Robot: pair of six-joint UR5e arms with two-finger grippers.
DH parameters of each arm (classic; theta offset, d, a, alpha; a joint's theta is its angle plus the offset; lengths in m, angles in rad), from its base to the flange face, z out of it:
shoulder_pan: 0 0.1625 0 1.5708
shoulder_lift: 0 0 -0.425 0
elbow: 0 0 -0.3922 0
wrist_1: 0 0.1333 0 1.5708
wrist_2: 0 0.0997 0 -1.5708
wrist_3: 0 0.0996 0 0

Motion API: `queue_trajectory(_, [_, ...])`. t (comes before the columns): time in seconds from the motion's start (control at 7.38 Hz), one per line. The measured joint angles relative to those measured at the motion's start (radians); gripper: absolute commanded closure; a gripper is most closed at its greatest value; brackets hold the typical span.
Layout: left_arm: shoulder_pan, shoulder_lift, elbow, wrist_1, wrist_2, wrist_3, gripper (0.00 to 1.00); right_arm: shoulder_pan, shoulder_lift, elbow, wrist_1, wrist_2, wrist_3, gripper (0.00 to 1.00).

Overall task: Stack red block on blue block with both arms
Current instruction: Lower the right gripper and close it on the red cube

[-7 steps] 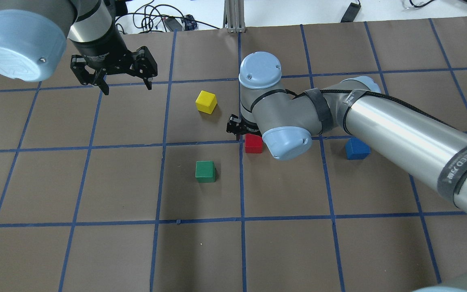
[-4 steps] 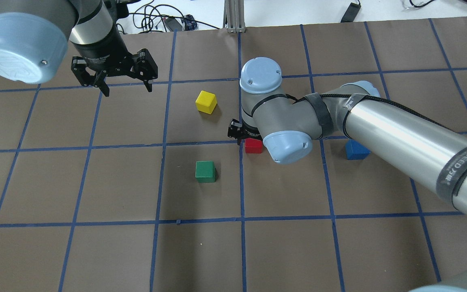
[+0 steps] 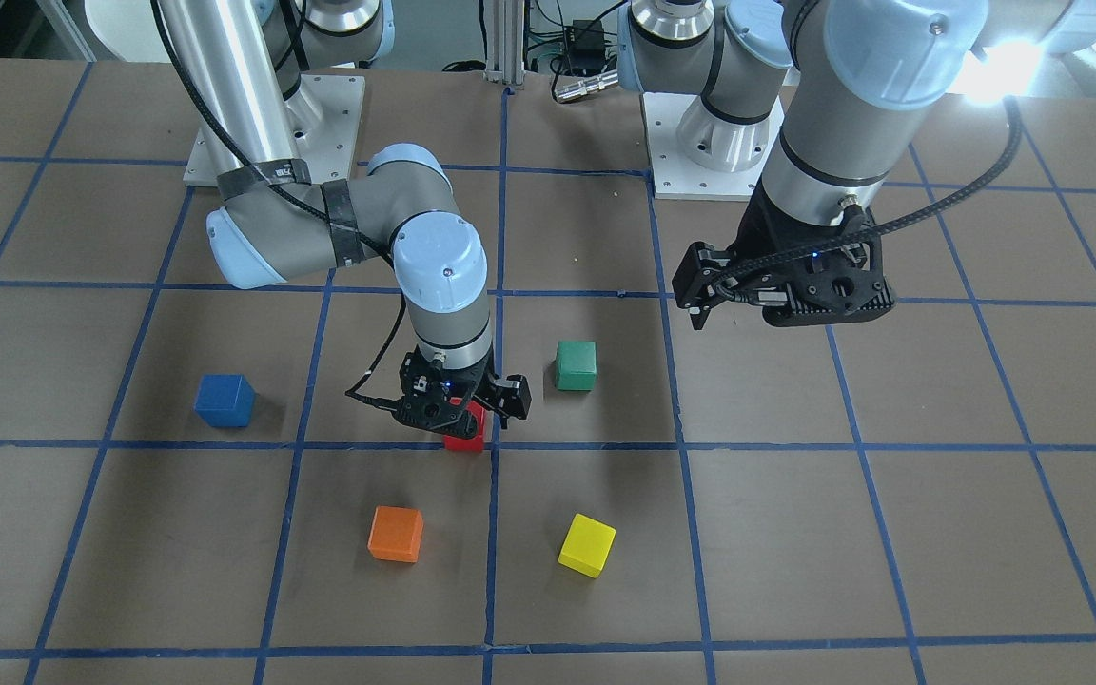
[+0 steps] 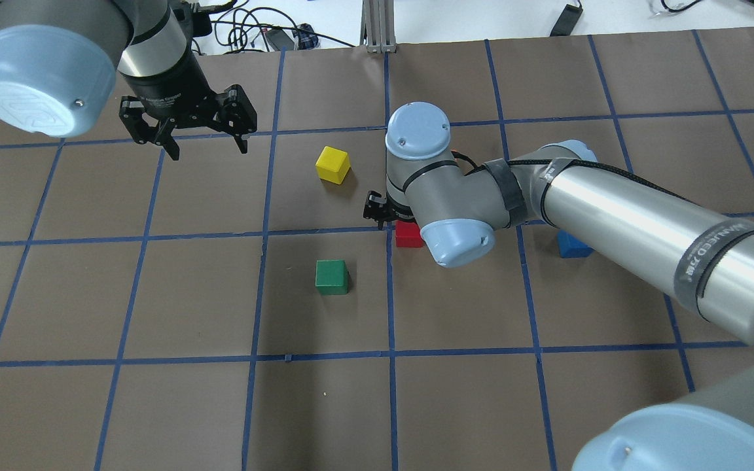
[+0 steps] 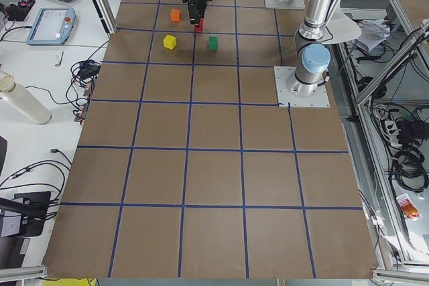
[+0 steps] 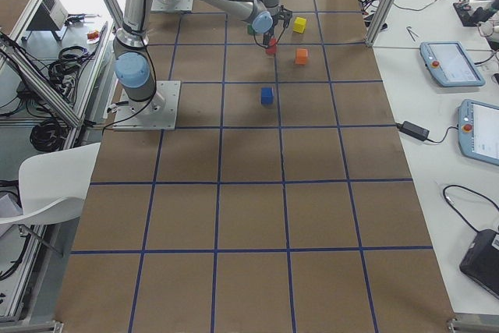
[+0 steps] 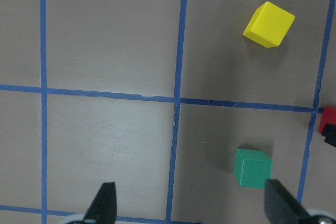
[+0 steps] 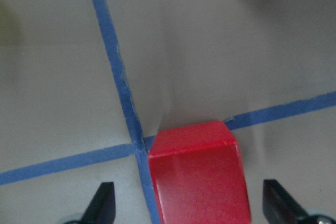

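Observation:
My right gripper needs to stack the red block on the blue block [image 3: 225, 401], so it should pick up the red block by its two opposite upright sides next.
The red block [image 4: 408, 234] sits on the brown mat at a blue tape crossing. My right gripper [image 3: 462, 407] is open and low right over it. In the right wrist view the red block [image 8: 197, 174] lies between the two spread fingertips [image 8: 102, 203], touching neither. The blue block [image 4: 572, 246] sits apart on the mat, partly hidden under my right forearm; it shows whole in the front view [image 3: 224, 400]. My left gripper [image 4: 207, 150] is open and empty, held above the mat at the far left.
A green cube [image 4: 332, 276] sits near the red block on my left side. A yellow cube [image 4: 333, 164] lies farther out. An orange cube [image 3: 395, 533] lies beyond the red block, hidden in the overhead view. Cables lie past the mat's far edge.
My right wrist has come lower over the red block and the forearm has shifted. My left gripper has drifted slightly. The blocks have not moved.

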Motion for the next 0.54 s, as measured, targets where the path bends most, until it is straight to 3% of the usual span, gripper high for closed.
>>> queue_trajectory(0.14, [0.0,0.002,-0.008,0.0,0.001,0.002,0.0,0.0,0.003,0.001,-0.001,-0.001,-0.028,0.6])
queue_trajectory(0.27, [0.0,0.004,-0.013,0.0,0.001,0.004,0.0,0.0,0.003,0.002,0.002,-0.001,-0.038,0.75])
queue_trajectory(0.41, [0.0,0.007,-0.016,0.001,0.001,0.007,0.0,0.0,0.003,0.002,0.004,-0.002,-0.041,1.0])
queue_trajectory(0.54, [0.0,0.008,-0.018,0.001,0.001,0.01,0.0,0.0,0.003,0.002,0.005,-0.006,-0.043,1.0])
